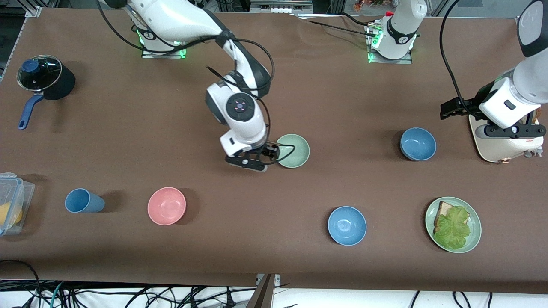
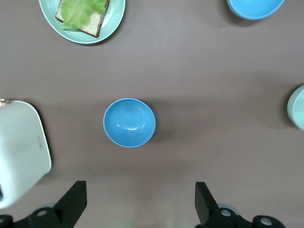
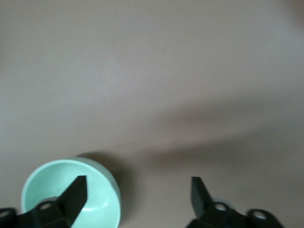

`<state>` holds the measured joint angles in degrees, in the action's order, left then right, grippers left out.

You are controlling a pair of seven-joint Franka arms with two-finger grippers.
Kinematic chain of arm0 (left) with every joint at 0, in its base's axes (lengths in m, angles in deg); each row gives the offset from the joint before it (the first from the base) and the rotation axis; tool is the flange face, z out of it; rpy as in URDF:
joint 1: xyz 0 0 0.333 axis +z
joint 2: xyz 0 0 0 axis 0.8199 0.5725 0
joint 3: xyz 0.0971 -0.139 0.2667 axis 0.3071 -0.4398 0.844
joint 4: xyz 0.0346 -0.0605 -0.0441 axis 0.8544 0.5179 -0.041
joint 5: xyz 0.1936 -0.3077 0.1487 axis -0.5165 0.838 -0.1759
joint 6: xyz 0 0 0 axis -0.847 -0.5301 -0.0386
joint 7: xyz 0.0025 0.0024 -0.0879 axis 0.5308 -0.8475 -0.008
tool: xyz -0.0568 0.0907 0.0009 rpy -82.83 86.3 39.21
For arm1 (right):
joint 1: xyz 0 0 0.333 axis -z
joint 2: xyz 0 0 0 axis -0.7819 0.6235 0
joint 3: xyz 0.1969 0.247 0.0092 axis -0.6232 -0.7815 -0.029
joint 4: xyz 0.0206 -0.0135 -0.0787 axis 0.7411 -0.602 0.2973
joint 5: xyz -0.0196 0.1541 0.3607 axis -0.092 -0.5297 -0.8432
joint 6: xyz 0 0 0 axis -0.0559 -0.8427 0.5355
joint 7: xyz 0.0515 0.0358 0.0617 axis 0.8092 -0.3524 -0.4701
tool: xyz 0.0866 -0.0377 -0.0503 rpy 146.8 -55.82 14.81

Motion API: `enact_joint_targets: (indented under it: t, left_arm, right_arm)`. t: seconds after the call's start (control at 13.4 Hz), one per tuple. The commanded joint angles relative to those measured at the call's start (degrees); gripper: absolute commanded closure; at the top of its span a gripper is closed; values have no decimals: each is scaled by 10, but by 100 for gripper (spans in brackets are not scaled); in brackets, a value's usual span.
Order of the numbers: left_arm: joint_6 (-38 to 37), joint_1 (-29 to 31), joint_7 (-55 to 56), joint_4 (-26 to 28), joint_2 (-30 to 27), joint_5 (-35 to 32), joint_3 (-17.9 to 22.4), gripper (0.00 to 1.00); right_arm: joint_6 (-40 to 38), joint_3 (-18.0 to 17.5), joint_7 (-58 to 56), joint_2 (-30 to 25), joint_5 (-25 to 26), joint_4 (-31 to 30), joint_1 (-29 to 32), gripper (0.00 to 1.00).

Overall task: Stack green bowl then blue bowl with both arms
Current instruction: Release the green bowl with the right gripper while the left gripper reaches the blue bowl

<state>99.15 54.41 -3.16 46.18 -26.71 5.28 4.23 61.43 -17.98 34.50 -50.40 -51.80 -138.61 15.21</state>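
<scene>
The dull blue bowl should be grabbed by its rim [image 1: 418,128] with my left gripper next, to stack it into the green bowl [image 1: 293,150].
The pale green bowl [image 1: 293,150] [image 3: 71,197] sits upright on the brown table near its middle. My right gripper [image 1: 247,164] [image 3: 137,190] hovers just beside it, toward the right arm's end, open and holding nothing. In the right wrist view one fingertip [image 3: 78,190] shows over the bowl's inside and the other over bare table. The dull blue bowl [image 1: 418,143] [image 2: 129,122] stands toward the left arm's end. My left gripper [image 1: 511,131] [image 2: 141,194] hangs open and empty near that bowl, with the white toaster [image 1: 498,145] off to one side.
A brighter blue bowl [image 1: 346,225], a pink bowl [image 1: 166,205], a blue cup [image 1: 84,200] and a green plate [image 1: 475,239] with bread and lettuce lie nearer the front camera. A black pot [image 1: 45,78] and a plastic box [image 1: 13,201] stand at the right arm's end.
</scene>
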Motion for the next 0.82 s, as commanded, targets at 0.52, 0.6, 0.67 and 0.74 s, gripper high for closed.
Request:
enact_joint_targets:
  t: [0.52, 0.6, 0.67, 0.74]
  left_arm:
    - [265, 104, -220, 207, 64, 8, -2, 0]
    - [296, 103, -225, 232, 71, 8, -3, 0]
    - [329, 103, -247, 250, 86, 7, -3, 0]
    - [365, 105, -311, 258, 104, 7, -3, 0]
  right_arm:
    - [-259, 9, -363, -268, -65, -103, 219, 0]
    - [-259, 11, -366, -296, -59, -132, 224, 0]
    - [-260, 12, -373, -313, -53, -141, 225, 0]
    - [-266, 13, -383, -316, -40, -140, 227, 0]
